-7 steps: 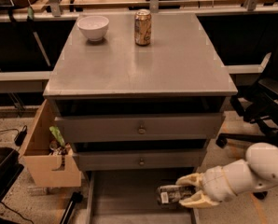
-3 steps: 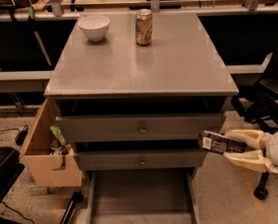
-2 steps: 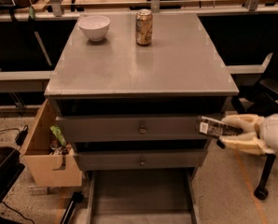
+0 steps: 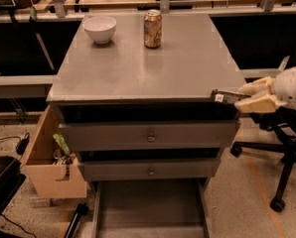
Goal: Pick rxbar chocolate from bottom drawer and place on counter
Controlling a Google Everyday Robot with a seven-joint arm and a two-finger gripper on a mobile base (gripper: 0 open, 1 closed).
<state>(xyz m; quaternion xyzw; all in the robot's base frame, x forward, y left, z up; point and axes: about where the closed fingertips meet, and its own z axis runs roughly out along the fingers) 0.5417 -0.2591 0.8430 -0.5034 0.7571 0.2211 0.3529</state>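
The rxbar chocolate's lower side [image 4: 223, 101] overlaps the front edge of the counter, so I need to move the rxbar chocolate farther inward before my gripper lets it go.
My gripper [image 4: 243, 97] is at the right front corner of the counter [image 4: 153, 63], level with its edge. Its tan fingers [image 4: 257, 103] are shut on the rxbar chocolate [image 4: 225, 96], a flat black bar with a small light label, held level and pointing left over the counter's corner. The bottom drawer [image 4: 150, 207] is pulled out below the cabinet, and its grey floor is bare.
A white bowl [image 4: 99, 29] and a gold can [image 4: 152, 29] stand at the back of the counter. Two knobbed drawers [image 4: 150, 135] are shut. A tan wooden box [image 4: 51, 160] hangs at the left. An office chair [image 4: 279, 148] stands at the right.
My gripper has lifted the bar out of the bottom drawer, swung out to the right of the cabinet, and risen to the counter's front right edge.
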